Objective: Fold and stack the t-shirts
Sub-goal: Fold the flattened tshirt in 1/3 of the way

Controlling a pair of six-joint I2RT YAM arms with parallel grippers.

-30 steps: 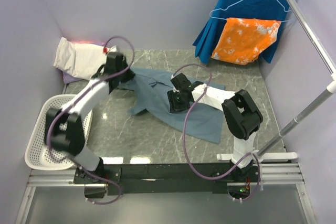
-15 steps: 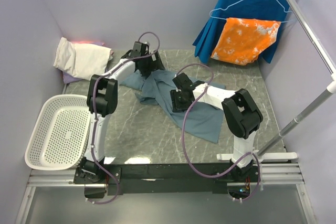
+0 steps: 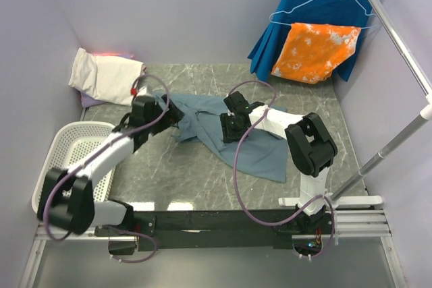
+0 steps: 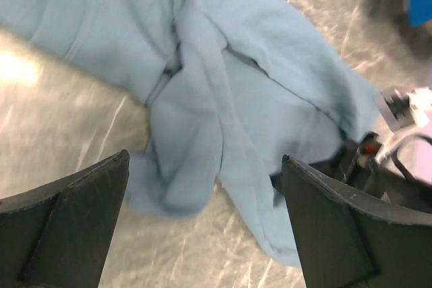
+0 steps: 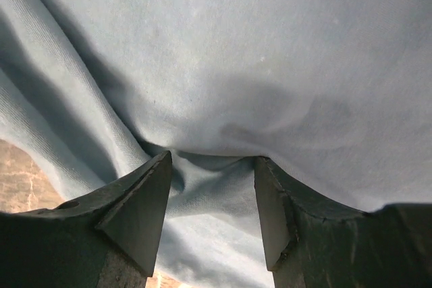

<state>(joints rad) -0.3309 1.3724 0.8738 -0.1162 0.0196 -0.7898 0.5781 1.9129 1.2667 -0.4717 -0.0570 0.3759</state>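
Observation:
I need to spread the t-shirt for folding, so I should next grab the dusty blue-grey t-shirt [image 3: 253, 150] with my left gripper by the loose near tip of its bunched edge [image 3: 182, 137].
A dusty blue-grey t-shirt [image 3: 253, 150] lies rumpled across the middle of the marble table [image 3: 182, 173]. My left gripper [image 3: 172, 114] hovers wide open over its bunched left edge [image 4: 223, 85], with nothing between the fingers. On the shirt's middle, my right gripper [image 3: 229, 126] presses down, jaws partly apart, and cloth [image 5: 236, 52] drapes over and between the fingertips [image 5: 152, 173]. A cream-white folded t-shirt [image 3: 101, 75] rests at the far left, with a lavender one [image 3: 86, 101] peeking out beneath it.
A white perforated basket [image 3: 50, 193] stands at the near left. At the back right a royal-blue pleated garment [image 3: 304, 11] and an orange-and-white cloth [image 3: 314, 48] hang from a hanger. A metal rail [image 3: 398, 38] slants along the right side.
The left gripper has opened and let go of the shirt, and its arm has swung back from the far side to the shirt's left edge. The shirt's left part is more bunched. The right gripper stays put.

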